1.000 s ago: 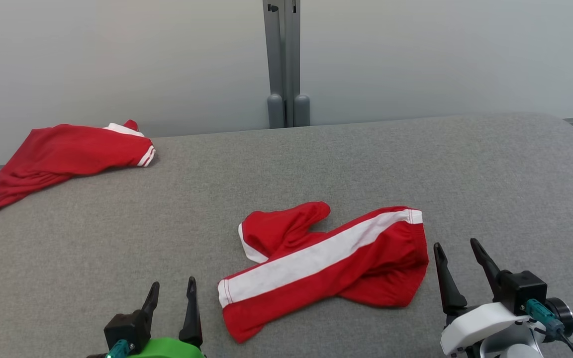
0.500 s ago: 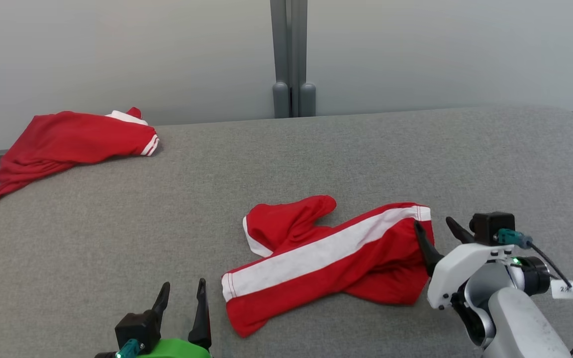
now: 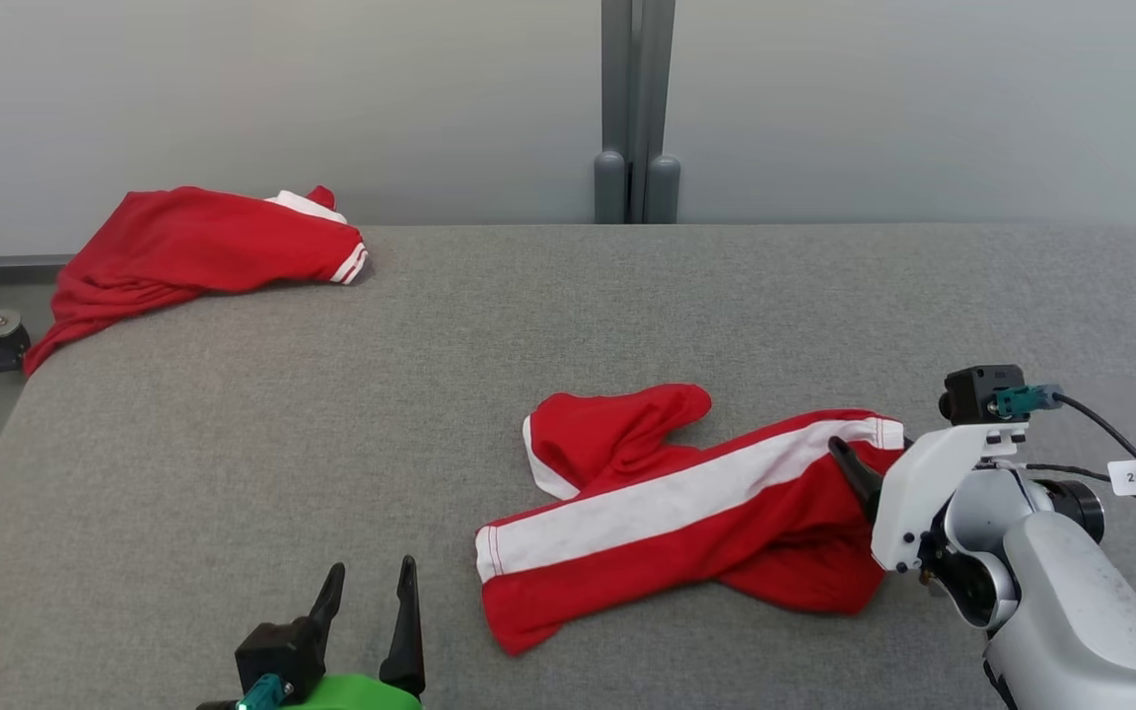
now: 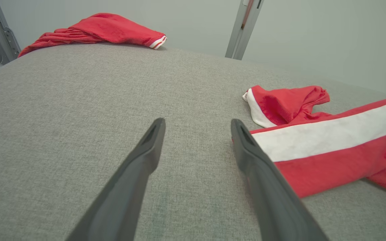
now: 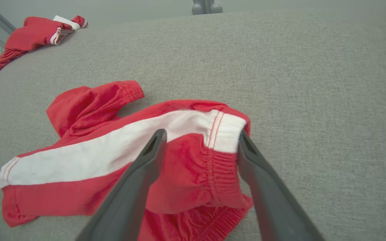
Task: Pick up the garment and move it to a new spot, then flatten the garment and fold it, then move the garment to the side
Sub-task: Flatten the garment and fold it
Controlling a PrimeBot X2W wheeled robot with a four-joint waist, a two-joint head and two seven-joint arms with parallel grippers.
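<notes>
I need to spread the shorts [image 3: 671, 532] flat for folding, so I should next grab them with my right gripper by the white-striped waistband corner [image 3: 885, 432].
The garment [image 3: 686, 513] is a pair of red shorts with a broad white side stripe, lying crumpled on the grey table [image 3: 627, 296] right of centre. My right gripper [image 3: 864, 459] is open and tilted down over the garment's elastic waistband end. In the right wrist view its fingers straddle that end [image 5: 213, 157], with the right gripper [image 5: 201, 134] not closed on the cloth. My left gripper [image 3: 372, 567] stands open at the near edge, left of the garment's hem. The left wrist view has the left gripper [image 4: 197, 121] above bare table, with the garment [image 4: 313, 144] just to its right.
A second red garment [image 3: 203, 247] with white trim lies bunched at the table's far left corner, partly hanging over the edge. A grey post [image 3: 635, 108] stands behind the table against a pale wall. Bare table stretches between the two garments.
The head view has shifted. My right gripper has swung forward and inward, from beside the garment to over its waistband end, still open. The left gripper and garment have stayed put.
</notes>
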